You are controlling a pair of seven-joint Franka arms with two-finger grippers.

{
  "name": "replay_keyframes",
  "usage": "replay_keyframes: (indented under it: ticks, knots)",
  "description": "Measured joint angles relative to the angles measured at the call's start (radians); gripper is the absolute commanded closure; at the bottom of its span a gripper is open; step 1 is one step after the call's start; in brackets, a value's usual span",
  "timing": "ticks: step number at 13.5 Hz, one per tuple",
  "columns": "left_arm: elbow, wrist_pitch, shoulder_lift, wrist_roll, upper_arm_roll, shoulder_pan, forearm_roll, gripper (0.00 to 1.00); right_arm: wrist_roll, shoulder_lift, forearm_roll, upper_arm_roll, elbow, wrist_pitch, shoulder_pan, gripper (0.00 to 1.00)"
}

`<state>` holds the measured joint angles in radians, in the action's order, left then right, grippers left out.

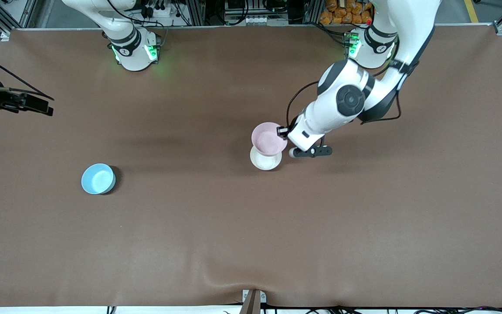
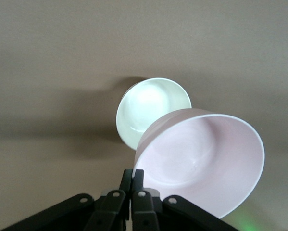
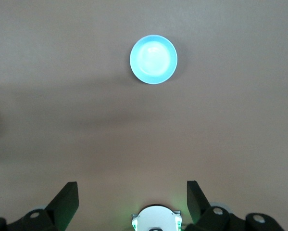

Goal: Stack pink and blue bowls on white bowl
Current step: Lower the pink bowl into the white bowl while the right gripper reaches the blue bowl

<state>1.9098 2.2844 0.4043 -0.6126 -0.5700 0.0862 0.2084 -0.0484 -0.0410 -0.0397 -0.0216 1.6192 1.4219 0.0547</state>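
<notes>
The light blue bowl needs to be stacked with the pink bowl on the white bowl (image 1: pixel 265 161), so the robot's right gripper should grab the light blue bowl by its rim (image 1: pixel 97 164) next.
My left gripper (image 1: pixel 283 131) is shut on the rim of the pale pink bowl (image 1: pixel 268 138) and holds it tilted in the air, just over the white bowl (image 1: pixel 265 161), which stands on the table near its middle. In the left wrist view the shut fingers (image 2: pixel 133 175) pinch the pink bowl's rim (image 2: pixel 206 159), with the white bowl (image 2: pixel 146 108) below, partly covered. The light blue bowl (image 1: pixel 98 178) stands alone toward the right arm's end of the table. My right gripper (image 1: pixel 33 104) is open and empty, high above that end; its wrist view shows the blue bowl (image 3: pixel 153 59) far below.
The brown table cover (image 1: pixel 251 244) is bare apart from the three bowls. The two arm bases (image 1: pixel 133 50) stand along the table's edge farthest from the front camera. A small clamp (image 1: pixel 253 301) sits at the nearest edge.
</notes>
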Motion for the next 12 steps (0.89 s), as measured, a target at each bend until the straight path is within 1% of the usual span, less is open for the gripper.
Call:
replay_keyframes:
  ticks: [3,8,12]
  knots:
    - [-0.017,0.028,0.079,0.0,0.006,-0.001,-0.026,1.0,0.003,-0.073,0.0,-0.002,0.015,0.08,0.009,0.0]
    - [-0.024,0.063,0.139,0.0,0.005,0.006,-0.039,1.0,0.003,-0.218,0.001,-0.004,0.033,0.263,0.011,0.0]
    - [-0.025,0.076,0.176,0.0,0.006,0.009,-0.073,1.0,0.003,-0.296,0.002,-0.006,0.126,0.483,0.033,0.0]
